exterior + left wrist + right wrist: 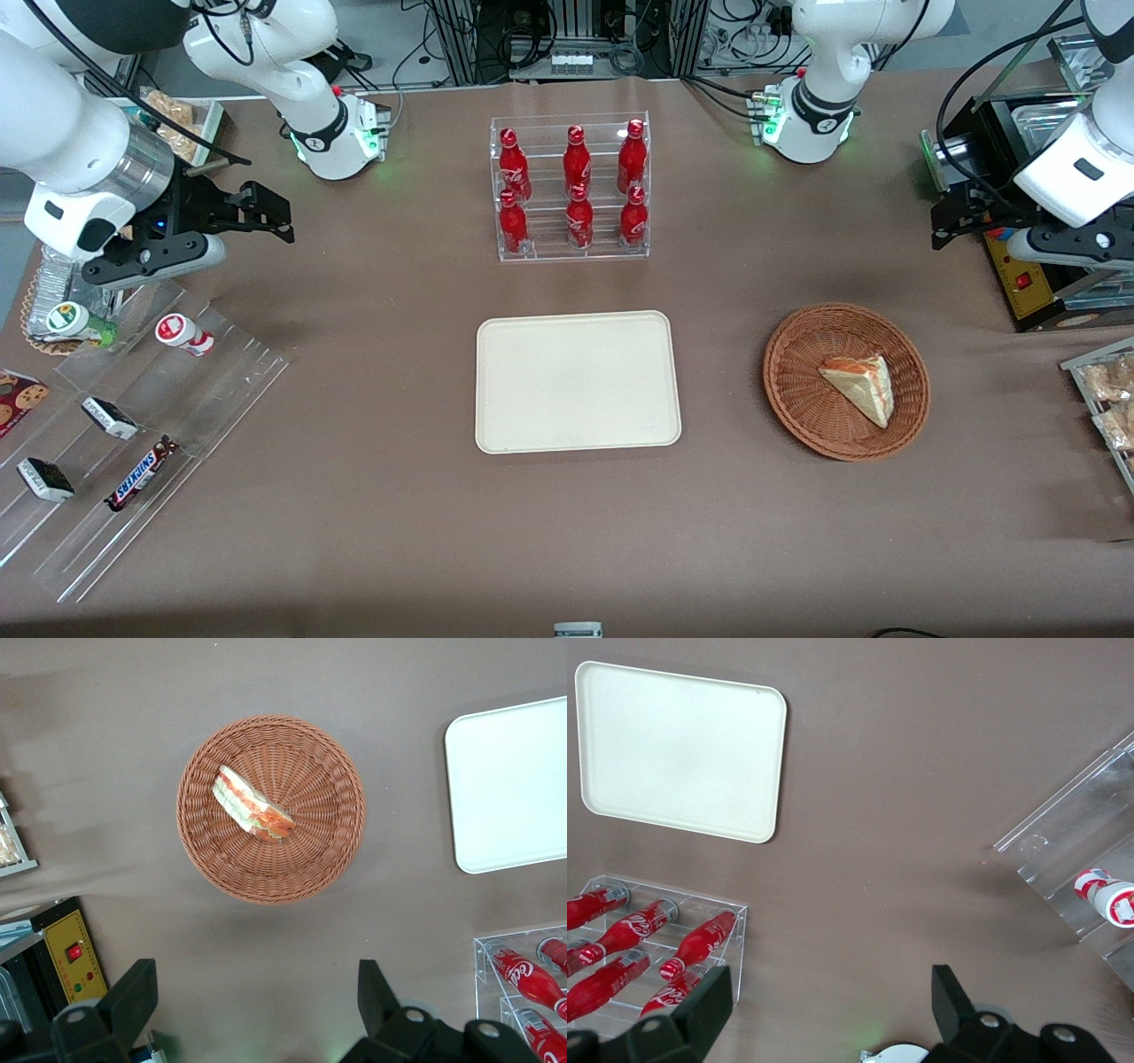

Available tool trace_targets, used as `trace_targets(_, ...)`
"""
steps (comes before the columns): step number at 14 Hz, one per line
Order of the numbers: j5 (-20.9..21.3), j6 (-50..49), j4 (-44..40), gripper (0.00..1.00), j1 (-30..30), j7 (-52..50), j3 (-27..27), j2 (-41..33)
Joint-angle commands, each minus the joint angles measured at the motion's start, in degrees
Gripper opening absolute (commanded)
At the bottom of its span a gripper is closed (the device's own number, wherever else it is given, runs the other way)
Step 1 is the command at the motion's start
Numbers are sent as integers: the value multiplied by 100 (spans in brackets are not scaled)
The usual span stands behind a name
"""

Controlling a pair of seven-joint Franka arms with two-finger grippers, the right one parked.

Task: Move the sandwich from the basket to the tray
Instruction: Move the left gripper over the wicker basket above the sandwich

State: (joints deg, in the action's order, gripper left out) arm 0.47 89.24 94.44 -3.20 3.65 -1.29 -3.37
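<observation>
My left gripper picks up the sandwich by its flat bread sides next, since it runs long along its filled cut edge and thin across that edge.
The sandwich, a pale bread wedge with red and green filling at its cut edge, lies in the round wicker basket. The cream tray sits flat beside the basket, toward the table's middle, with nothing on it. My left gripper hangs high above the table, farther from the front camera than the basket and toward the working arm's end. Its fingers are spread wide open, with only bare tablecloth between them.
A clear rack of red cola bottles stands farther from the front camera than the tray. A black box with a yellow panel sits under the gripper. Packaged snacks lie at the working arm's end; acrylic snack racks at the parked arm's.
</observation>
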Motion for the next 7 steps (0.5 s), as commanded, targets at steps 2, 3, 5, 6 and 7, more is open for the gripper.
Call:
trace_targets(2,6,-118,-93,100,57,84,-2,56)
trace_targets(3,6,-118,-93,100,48,84,6,82)
trace_targets(5,6,-135,-84,100,48,84,-2,82)
trace_targets(6,14,-170,-58,100,48,92,-2,82)
trace_targets(7,14,-197,-23,100,48,101,6,82)
